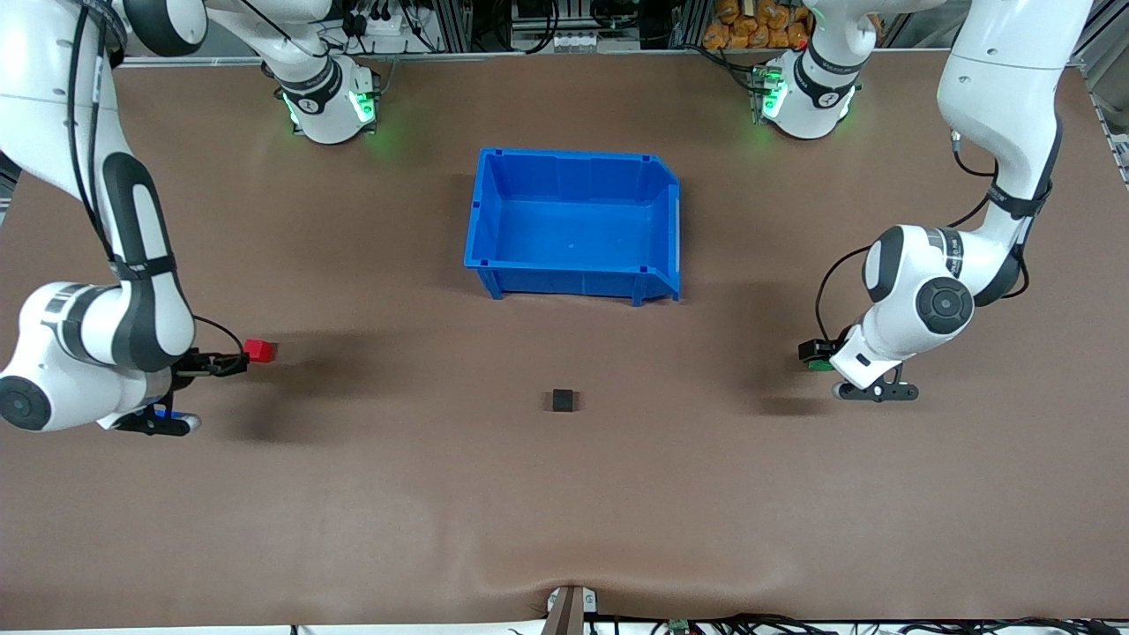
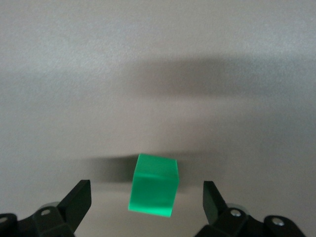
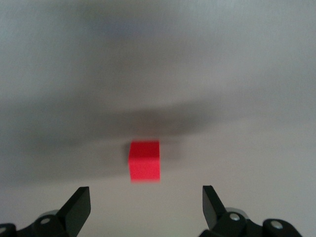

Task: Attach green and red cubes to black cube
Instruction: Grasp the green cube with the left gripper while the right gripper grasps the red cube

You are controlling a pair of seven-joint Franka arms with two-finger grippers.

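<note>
I should grab the green cube by its opposite sides with my left gripper next. Then it can be attached to the black cube (image 1: 563, 400).
The black cube (image 1: 563, 400) rests alone on the brown table, midway between the two ends and nearer the front camera than the bin. The red cube (image 1: 260, 350) (image 3: 144, 161) lies toward the right arm's end. My right gripper (image 1: 220, 362) (image 3: 145, 202) is open and low beside it, with the cube just ahead of its fingertips and untouched. The green cube (image 2: 154, 185) lies toward the left arm's end, and only a sliver (image 1: 821, 364) shows under the hand in the front view. My left gripper (image 1: 813, 351) (image 2: 146, 202) is open around it, with a gap on each side.
An empty blue bin (image 1: 494, 220) stands in the middle of the table, farther from the front camera than the black cube. Both arm bases (image 1: 326, 97) (image 1: 807, 93) sit along the table's edge farthest from that camera. A small clamp (image 1: 569, 608) sits at the nearest edge.
</note>
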